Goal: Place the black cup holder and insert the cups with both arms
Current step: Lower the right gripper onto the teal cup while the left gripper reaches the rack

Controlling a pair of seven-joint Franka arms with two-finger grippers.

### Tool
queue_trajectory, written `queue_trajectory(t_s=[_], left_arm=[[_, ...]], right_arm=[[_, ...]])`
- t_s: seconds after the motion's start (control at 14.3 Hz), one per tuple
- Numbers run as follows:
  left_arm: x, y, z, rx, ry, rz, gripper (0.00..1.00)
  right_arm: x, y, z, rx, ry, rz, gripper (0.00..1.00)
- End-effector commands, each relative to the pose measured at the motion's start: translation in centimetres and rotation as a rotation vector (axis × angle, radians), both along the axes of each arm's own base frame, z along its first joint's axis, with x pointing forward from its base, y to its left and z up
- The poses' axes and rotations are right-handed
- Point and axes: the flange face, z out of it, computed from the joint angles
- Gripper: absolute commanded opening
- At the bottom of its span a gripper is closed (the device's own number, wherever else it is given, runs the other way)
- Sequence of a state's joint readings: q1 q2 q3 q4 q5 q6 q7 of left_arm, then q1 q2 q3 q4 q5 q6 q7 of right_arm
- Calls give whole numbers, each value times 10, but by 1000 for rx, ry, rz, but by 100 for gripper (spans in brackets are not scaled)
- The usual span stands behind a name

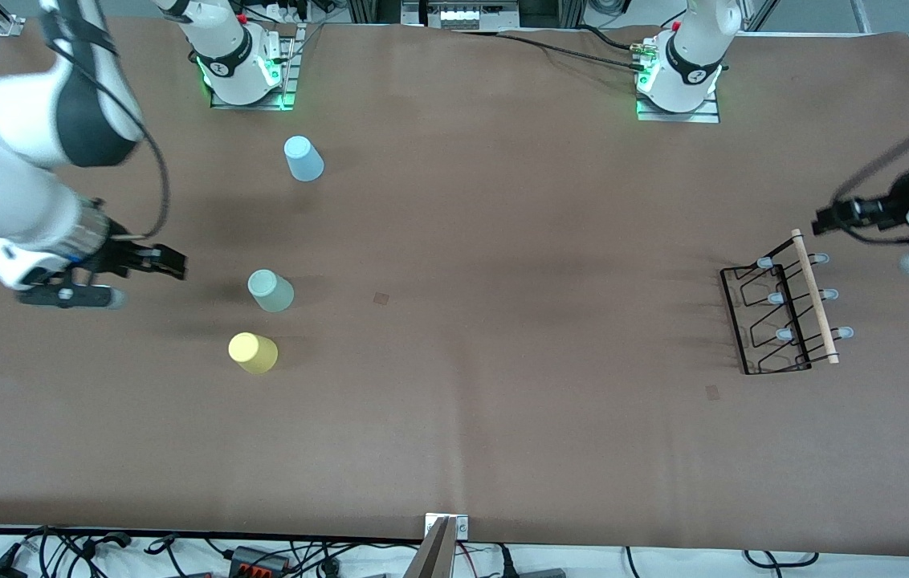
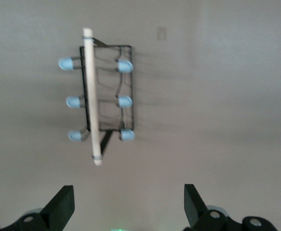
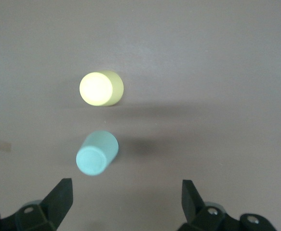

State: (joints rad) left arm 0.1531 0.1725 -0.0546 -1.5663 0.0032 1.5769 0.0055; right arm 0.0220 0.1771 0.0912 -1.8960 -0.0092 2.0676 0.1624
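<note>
My left gripper should take hold of the black cup holder by its wooden rod handle [image 1: 815,297] next, so that I can place the black cup holder [image 1: 782,315] for the cups.
The black cup holder [image 1: 782,315] stands on the table at the left arm's end, its wooden rod handle [image 1: 815,297] on top and its pegs tipped pale blue. It also shows in the left wrist view [image 2: 101,96]. My left gripper [image 1: 824,218] hangs open and empty in the air beside the holder [image 2: 129,204]. Three cups stand upside down at the right arm's end: light blue [image 1: 303,158], pale green [image 1: 271,291] and yellow [image 1: 253,352]. My right gripper [image 1: 172,262] is open and empty beside the pale green cup [image 3: 97,153], with the yellow cup [image 3: 101,88] past it [image 3: 127,202].
The brown table cover [image 1: 503,241] is bare between the cups and the holder. The two arm bases [image 1: 242,68] [image 1: 683,76] stand along the table edge farthest from the front camera. Cables lie off the table's near edge.
</note>
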Motion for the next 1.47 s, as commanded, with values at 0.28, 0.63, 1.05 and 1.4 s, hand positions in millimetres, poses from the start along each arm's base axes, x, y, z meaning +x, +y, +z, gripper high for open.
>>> queue_trajectory(t_s=[0.28, 0.63, 1.05, 1.4], left_arm=[[39, 60, -87, 76, -127, -78, 100], [19, 56, -157, 76, -177, -93, 97], [1, 58, -184, 69, -174, -134, 73], [-1, 56, -186, 66, -162, -137, 36]], right_arm=[[-60, 60, -96, 25, -81, -81, 100], [-66, 76, -131, 25, -74, -35, 100], [-62, 77, -167, 33, -99, -18, 100], [-67, 75, -178, 30, -82, -18, 100]])
